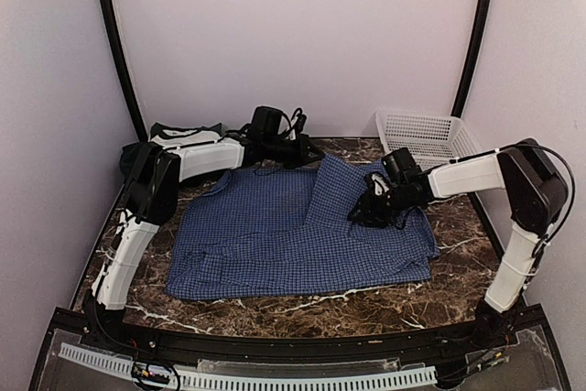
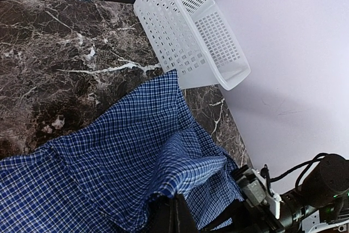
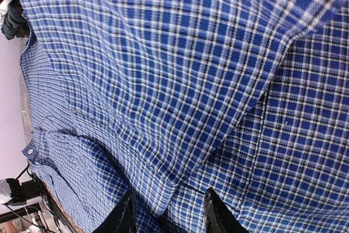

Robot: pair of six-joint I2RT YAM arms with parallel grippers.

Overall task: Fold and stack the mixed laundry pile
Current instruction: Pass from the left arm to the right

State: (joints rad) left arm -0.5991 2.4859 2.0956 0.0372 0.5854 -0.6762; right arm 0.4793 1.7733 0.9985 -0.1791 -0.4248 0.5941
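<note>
My right gripper reaches the check shirt next and grabs its raised flap [image 1: 334, 185]. My left gripper is holding that flap up, so it's too early for it to let go.
The blue-and-white check shirt [image 1: 293, 235] lies spread over the middle of the marble table. Its back right part is lifted into a raised flap [image 1: 334, 185]. My left gripper [image 1: 307, 148] reaches along the back and is shut on a fold of that shirt [image 2: 185, 167]; its fingers [image 2: 177, 214] are pressed together under the cloth. My right gripper [image 1: 371, 210] hovers low over the shirt's right side. In the right wrist view its fingertips [image 3: 126, 211] stand apart, with a folded edge of the shirt [image 3: 163, 107] between them and not pinched. The rest of the laundry pile [image 1: 169, 135], white and dark green, sits at the back left.
A white lattice basket [image 1: 426, 135] stands at the back right against the wall, and also shows from the left wrist as the basket [image 2: 191, 31]. Bare marble table [image 1: 302, 309] lies in front of the shirt. Walls close in on three sides.
</note>
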